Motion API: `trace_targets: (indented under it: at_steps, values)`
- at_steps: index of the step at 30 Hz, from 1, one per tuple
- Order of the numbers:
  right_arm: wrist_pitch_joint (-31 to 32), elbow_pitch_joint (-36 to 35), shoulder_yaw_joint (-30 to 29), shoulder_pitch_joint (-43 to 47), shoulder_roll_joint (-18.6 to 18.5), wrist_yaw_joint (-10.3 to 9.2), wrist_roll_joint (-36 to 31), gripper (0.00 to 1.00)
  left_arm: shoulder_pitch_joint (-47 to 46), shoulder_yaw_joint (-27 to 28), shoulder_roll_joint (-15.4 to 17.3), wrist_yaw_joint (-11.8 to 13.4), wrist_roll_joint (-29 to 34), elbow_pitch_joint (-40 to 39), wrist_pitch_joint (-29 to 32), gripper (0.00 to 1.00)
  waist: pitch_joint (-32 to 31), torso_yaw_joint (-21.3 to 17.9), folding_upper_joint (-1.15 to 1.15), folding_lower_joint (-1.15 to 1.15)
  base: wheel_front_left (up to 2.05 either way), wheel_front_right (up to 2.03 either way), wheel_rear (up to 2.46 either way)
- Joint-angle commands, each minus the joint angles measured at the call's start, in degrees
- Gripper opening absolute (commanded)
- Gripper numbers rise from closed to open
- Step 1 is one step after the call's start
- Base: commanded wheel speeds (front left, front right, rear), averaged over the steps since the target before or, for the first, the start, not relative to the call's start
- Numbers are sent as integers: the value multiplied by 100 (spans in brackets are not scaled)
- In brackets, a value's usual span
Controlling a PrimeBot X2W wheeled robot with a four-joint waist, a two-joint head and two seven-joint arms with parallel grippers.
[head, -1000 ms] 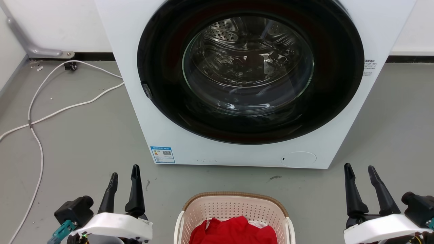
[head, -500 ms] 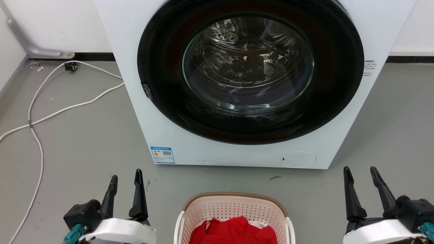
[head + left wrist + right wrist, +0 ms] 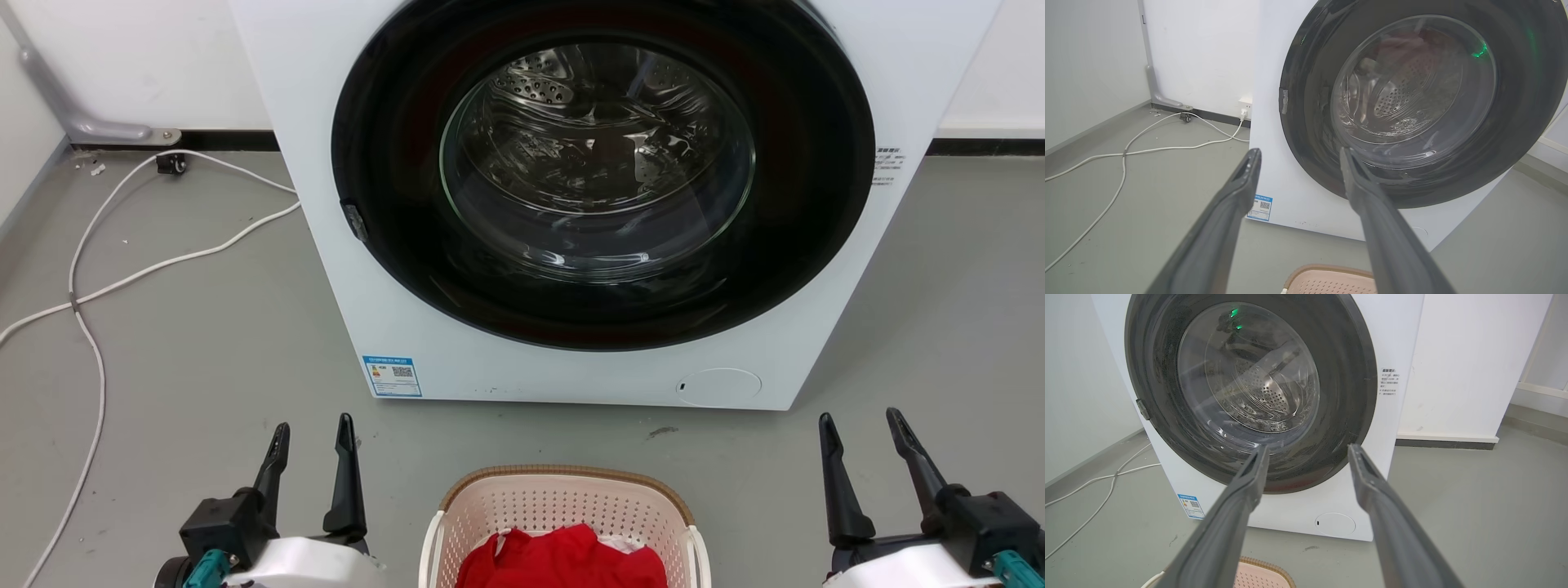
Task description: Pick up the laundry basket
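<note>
Next, my left gripper grabs the basket's thin side (image 3: 433,549) beside the white handle, since the whole basket spans much wider than my fingers.
The laundry basket (image 3: 563,496), cream-pink with a brown woven-look rim and white side handles, stands on the floor at the bottom middle of the head view, holding a red garment (image 3: 563,559). My left gripper (image 3: 314,429) is open to the basket's left, apart from it, fingers pointing toward the washer. On the far right my right gripper (image 3: 861,420) is open too, well clear of the basket. A corner of the basket (image 3: 1327,281) shows at the bottom of the left wrist view under the left gripper (image 3: 1298,153). The basket's rim (image 3: 1261,571) also sits below the right gripper (image 3: 1306,449).
A white front-loading washer (image 3: 571,359) with its round glass door shut stands just beyond the basket. White cables (image 3: 90,286) trail over the grey floor at the left. A grey pipe (image 3: 73,114) runs down the left wall corner.
Both grippers have drawn back toward the bottom of the head view and rolled slightly, still open. The basket has stayed where it was.
</note>
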Motion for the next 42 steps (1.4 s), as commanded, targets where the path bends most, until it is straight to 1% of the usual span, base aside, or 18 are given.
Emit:
trace_targets:
  at_steps: [1,14,27,42]
  values:
    - [-42,-46,7,65,-13,-2,-137,100,37,-6,10,20,146,-50,-58,100,-5,1,0,0,0,0,0]
    - [-195,-39,18,172,-13,-2,-696,100,148,-56,10,82,716,-75,-206,100,-21,-7,0,0,0,0,0]
    - [-328,17,12,254,-12,-2,-1117,100,226,-107,10,162,1267,-91,-348,100,-36,-29,0,0,0,0,0]
    - [-322,113,5,243,-11,-3,-928,100,251,-98,9,177,1239,-53,-335,100,-34,-30,0,0,0,0,0]
